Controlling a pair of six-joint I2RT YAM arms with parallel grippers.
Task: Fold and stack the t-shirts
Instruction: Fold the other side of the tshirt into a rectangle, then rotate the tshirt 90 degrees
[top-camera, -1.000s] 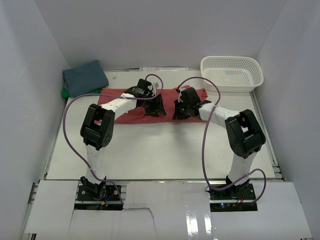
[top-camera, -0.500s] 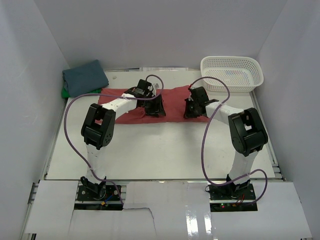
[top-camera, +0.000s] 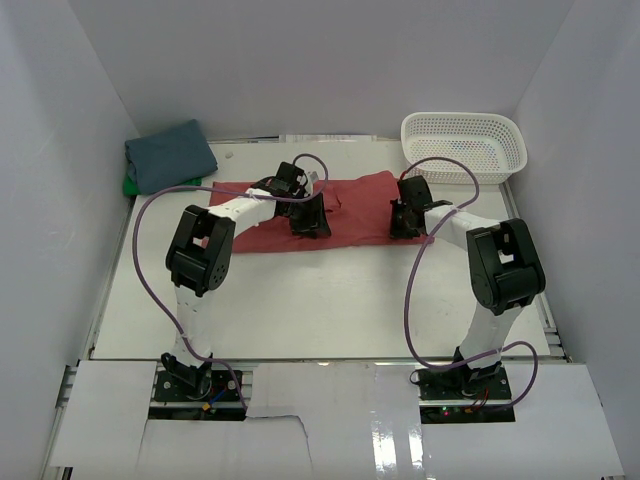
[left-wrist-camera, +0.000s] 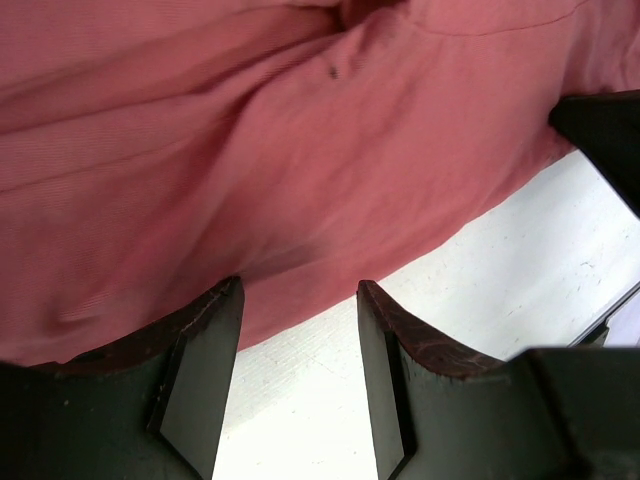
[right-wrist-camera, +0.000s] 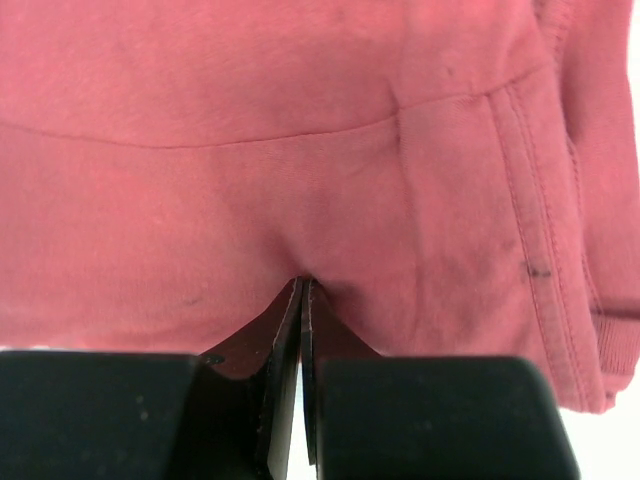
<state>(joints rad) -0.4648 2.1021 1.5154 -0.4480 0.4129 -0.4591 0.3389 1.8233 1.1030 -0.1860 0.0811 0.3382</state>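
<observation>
I should next use my left gripper to grab the coral-red t-shirt (top-camera: 360, 205) near its end opposite my right gripper, so both can turn it for folding.
A coral-red t-shirt (top-camera: 360, 205) lies stretched sideways across the middle of the table. My right gripper (top-camera: 403, 222) sits at the shirt's near right edge. In the right wrist view it (right-wrist-camera: 303, 287) is shut on a pinch of the red cloth (right-wrist-camera: 300, 150). My left gripper (top-camera: 312, 222) rests low at the shirt's near edge, left of centre. It (left-wrist-camera: 297, 300) stands open in the left wrist view, its fingertips (left-wrist-camera: 225, 295) at the hem of the red cloth (left-wrist-camera: 300, 150), with bare table between them. A folded slate-blue t-shirt (top-camera: 170, 155) lies at the back left on a green one (top-camera: 130, 185).
A white mesh basket (top-camera: 463, 147) stands at the back right, just beyond the right gripper. White walls close in the table (top-camera: 320, 300) on three sides. Purple cables loop from both arms over the near half of the table.
My right gripper has moved right, holding the cloth and pulling the shirt's right part out wider. The left gripper has stayed in place and open.
</observation>
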